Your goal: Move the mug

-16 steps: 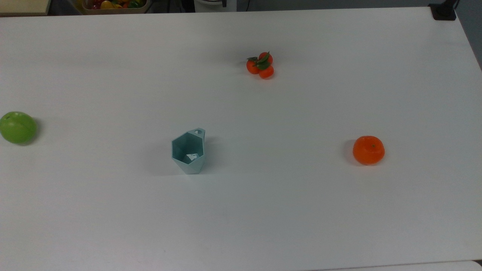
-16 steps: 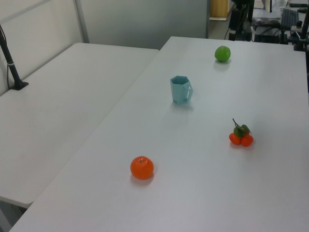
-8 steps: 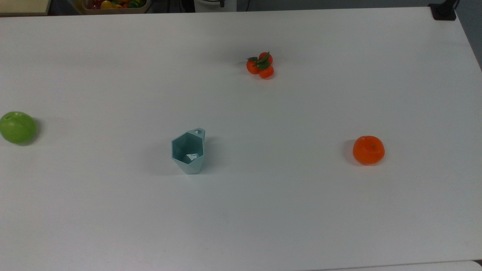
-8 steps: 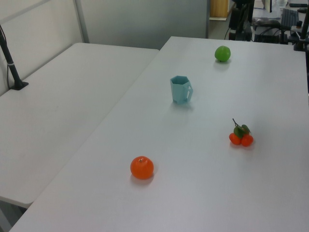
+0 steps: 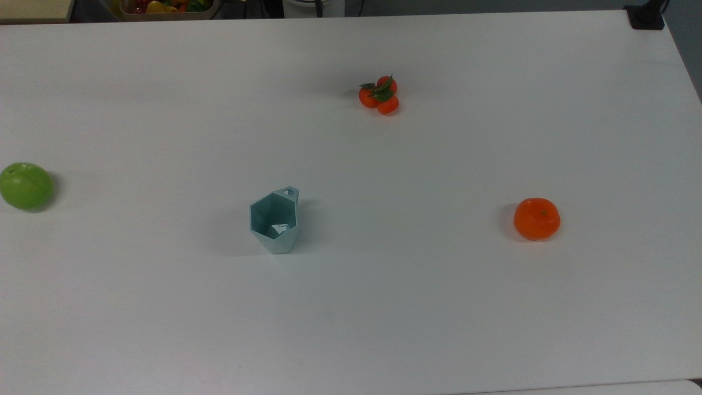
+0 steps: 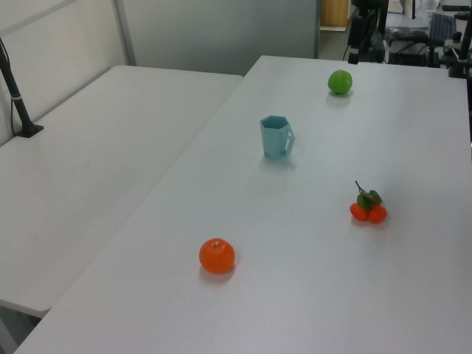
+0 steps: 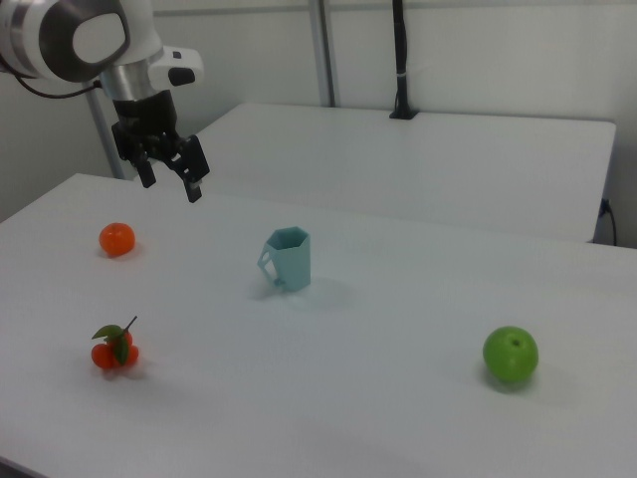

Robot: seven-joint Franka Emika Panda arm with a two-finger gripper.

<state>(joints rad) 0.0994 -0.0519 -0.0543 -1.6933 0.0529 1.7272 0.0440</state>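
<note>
Next, my gripper grabs the teal mug by its small tab handle (image 6: pixel 290 144) to move the mug across the white table.
The mug (image 5: pixel 274 219) is a pale teal faceted cup with a hexagonal rim. It stands upright and alone near the middle of the white table (image 5: pixel 417 307), with its small tab handle toward the top view's upper right. It also appears as the mug (image 6: pixel 276 136) and the mug (image 7: pixel 289 259). My gripper (image 7: pixel 172 187) hangs in the air well above the table, off to the right view's left of the mug and far from it. Its fingers are apart, it is open, and nothing is between them.
An orange (image 5: pixel 537 219) lies at the top view's right. A cluster of small red fruits with leaves (image 5: pixel 379 95) sits toward the back, and a green apple (image 5: pixel 26 185) lies at the left edge. A second white table (image 6: pixel 88 162) adjoins, with a black post (image 7: pixel 400 60) on it.
The mug and the fruit have not moved. A small dark part at the top view's upper edge has crept slightly left.
</note>
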